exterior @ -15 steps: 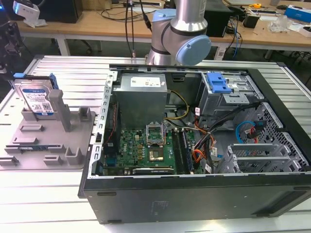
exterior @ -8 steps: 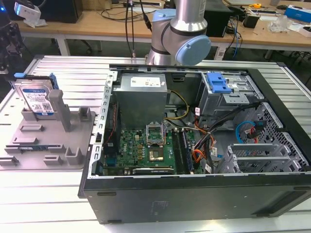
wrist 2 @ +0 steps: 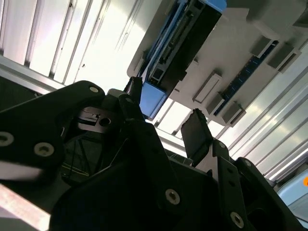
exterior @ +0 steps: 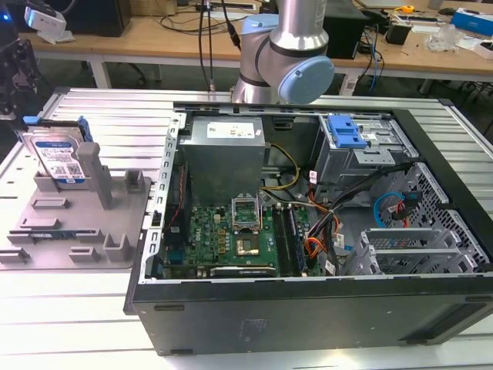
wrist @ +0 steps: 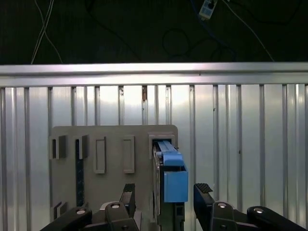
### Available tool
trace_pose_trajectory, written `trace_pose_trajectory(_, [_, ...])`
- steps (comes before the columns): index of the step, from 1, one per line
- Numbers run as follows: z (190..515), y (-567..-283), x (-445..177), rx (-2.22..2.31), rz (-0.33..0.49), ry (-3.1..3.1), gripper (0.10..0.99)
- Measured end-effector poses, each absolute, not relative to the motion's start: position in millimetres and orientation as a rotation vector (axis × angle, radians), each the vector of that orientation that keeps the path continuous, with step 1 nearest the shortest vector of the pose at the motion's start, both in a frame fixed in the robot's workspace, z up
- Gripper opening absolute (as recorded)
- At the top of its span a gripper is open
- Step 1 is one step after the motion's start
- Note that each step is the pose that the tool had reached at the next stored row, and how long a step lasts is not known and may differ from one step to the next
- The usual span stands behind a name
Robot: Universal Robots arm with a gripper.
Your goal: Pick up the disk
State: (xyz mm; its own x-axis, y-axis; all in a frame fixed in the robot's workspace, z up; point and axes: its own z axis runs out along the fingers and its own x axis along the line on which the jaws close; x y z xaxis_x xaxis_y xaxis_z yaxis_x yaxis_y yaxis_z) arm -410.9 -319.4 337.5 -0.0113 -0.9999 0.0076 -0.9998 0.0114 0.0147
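My fingers above the disk's blue bar (exterior: 85, 129) would miss it if they closed now. I should lower my gripper about 4 cm first, then close on the disk.
The disk (exterior: 56, 156) stands upright on edge in a slot of the grey fixture (exterior: 77, 223) at the exterior view's left, its white-and-blue label facing the camera. In the first wrist view my gripper (wrist: 165, 195) is open, and its two black fingertips (wrist: 127, 193) stand above the disk's blue-railed edge (wrist: 172, 175), one to either side, without touching it. The second wrist view shows the same: the gripper (wrist 2: 163, 113) is spread, with the disk's blue end (wrist 2: 153, 99) below the fingers and the fingertips (wrist 2: 194, 129) clear of it.
An open computer case (exterior: 308, 231) with motherboard, power supply and a blue bracket on a metal drive cage (exterior: 344, 135) fills the exterior view's middle and right. The fixture and case rest on a ribbed aluminium table (exterior: 77, 308). Workbenches with cables stand behind.
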Motion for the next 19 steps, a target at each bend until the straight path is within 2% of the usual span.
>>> trace_pose_trajectory(19, [322.2, -310.0, -415.1, 2.199, 0.0, -2.223, 0.6])
